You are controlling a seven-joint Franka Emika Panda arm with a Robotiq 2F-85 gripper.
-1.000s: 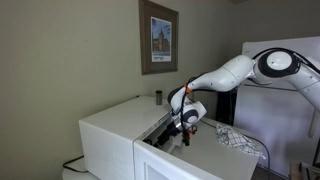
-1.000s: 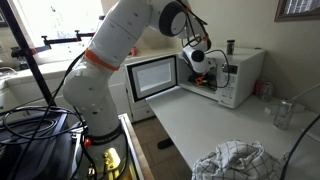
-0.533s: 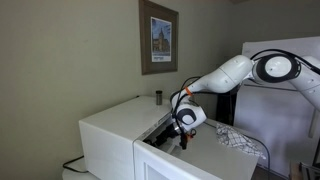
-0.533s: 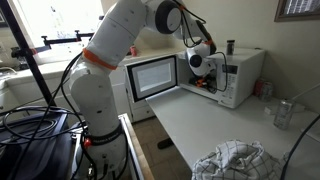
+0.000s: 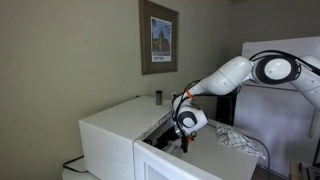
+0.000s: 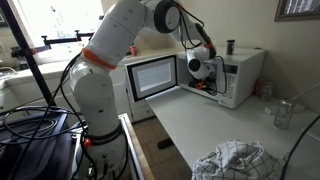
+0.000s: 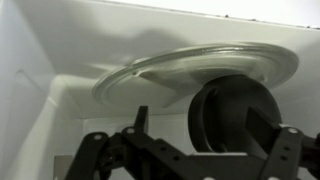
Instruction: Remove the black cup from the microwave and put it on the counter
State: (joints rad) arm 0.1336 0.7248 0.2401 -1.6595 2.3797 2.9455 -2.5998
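Observation:
My gripper should move about 3 cm outward, toward the cup's dark edge (image 7: 201,117), before closing on it: the cup's edge lies between my fingers but they stop short, in front of the cup's edge.
The wrist view stands upside down. The black cup (image 7: 236,112) sits on the glass turntable (image 7: 190,68) inside the white microwave (image 7: 40,60). My gripper (image 7: 200,116) is open; its two dark fingers stop short, in front of the cup, without closing on it. In both exterior views the gripper (image 5: 183,140) (image 6: 205,84) reaches into the open microwave (image 5: 115,128) (image 6: 243,78), and the cup is hidden there. The white counter (image 6: 195,125) lies in front of the microwave.
The microwave door (image 6: 153,76) stands open to the side. A small dark cylinder (image 6: 230,46) (image 5: 157,97) stands on top of the microwave. A patterned cloth (image 6: 230,160) (image 5: 238,140) lies on the counter, with a silver drink can (image 6: 283,113) nearby.
The gripper has moved a little lower and deeper into the microwave opening. The door and other objects have not moved.

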